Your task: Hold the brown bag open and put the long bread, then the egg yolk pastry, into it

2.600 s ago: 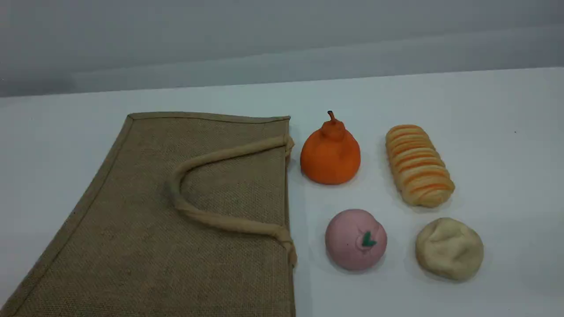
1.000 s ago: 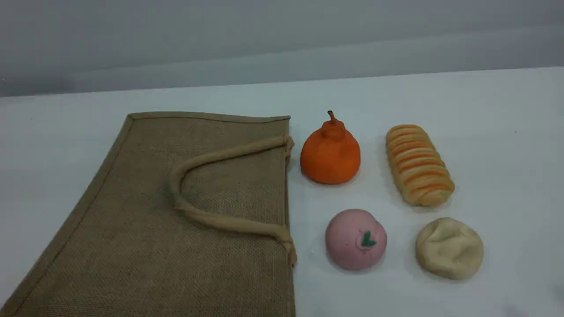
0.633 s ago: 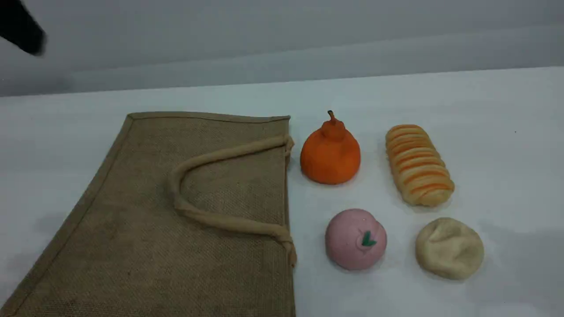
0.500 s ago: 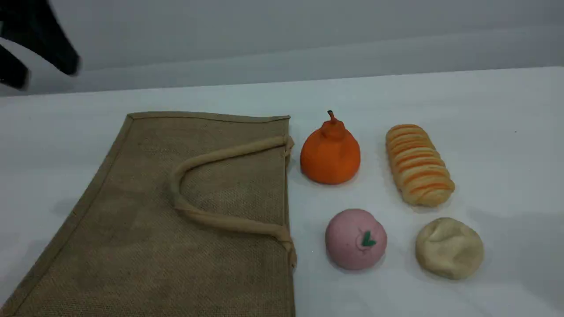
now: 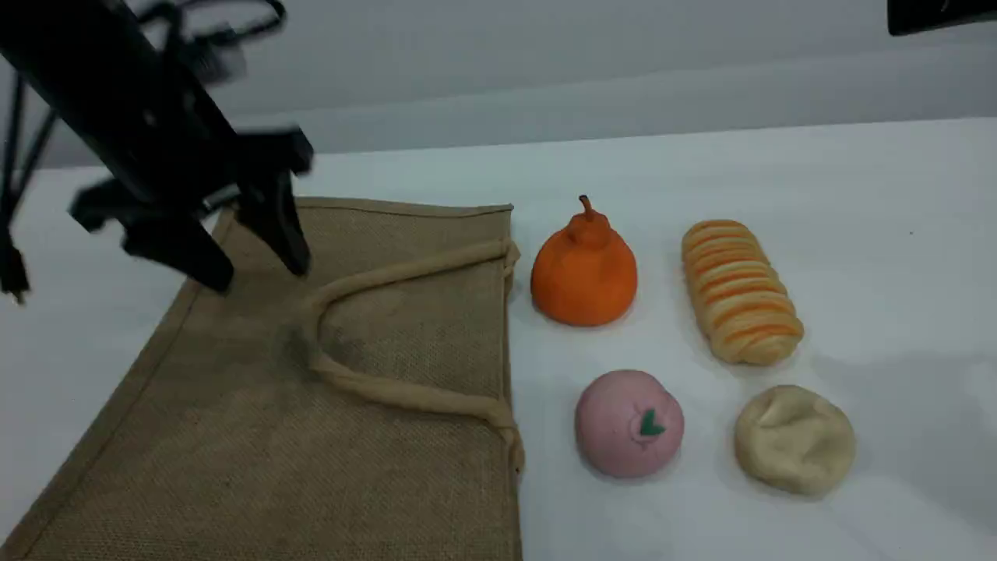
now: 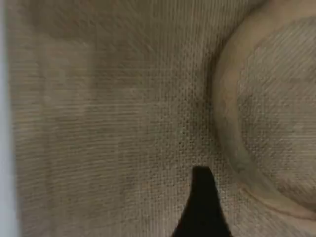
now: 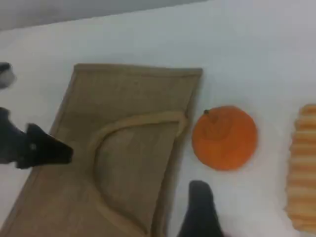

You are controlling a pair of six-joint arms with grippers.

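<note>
I should lift the brown bag's mouth (image 5: 507,341) open, so my left gripper should next grab the beige handle's curved bend (image 5: 315,336), far from the handle's sewn ends.
The brown bag (image 5: 234,436) lies flat on the table's left, its beige handle (image 5: 389,273) looped on top. My left gripper (image 5: 253,269) hovers open over the bag's far left part, just left of the handle's bend; its fingertip (image 6: 202,197) shows above the weave beside the handle (image 6: 227,123). The long bread (image 5: 740,292) lies at the right, and the egg yolk pastry (image 5: 794,440) sits in front of it. Only a dark piece of the right arm (image 5: 938,15) shows at the top right. Its fingertip (image 7: 200,207) hangs high with nothing at it, far to the right of the bag.
An orange pear-shaped item (image 5: 584,273) stands between the bag's mouth and the long bread. A pink ball with a green leaf mark (image 5: 629,423) sits in front of it, left of the pastry. A grey wall runs behind the white table (image 5: 896,234).
My left arm has swung in from the top left and come down over the bag's far left part. A piece of the right arm has appeared at the top right. The objects have not moved.
</note>
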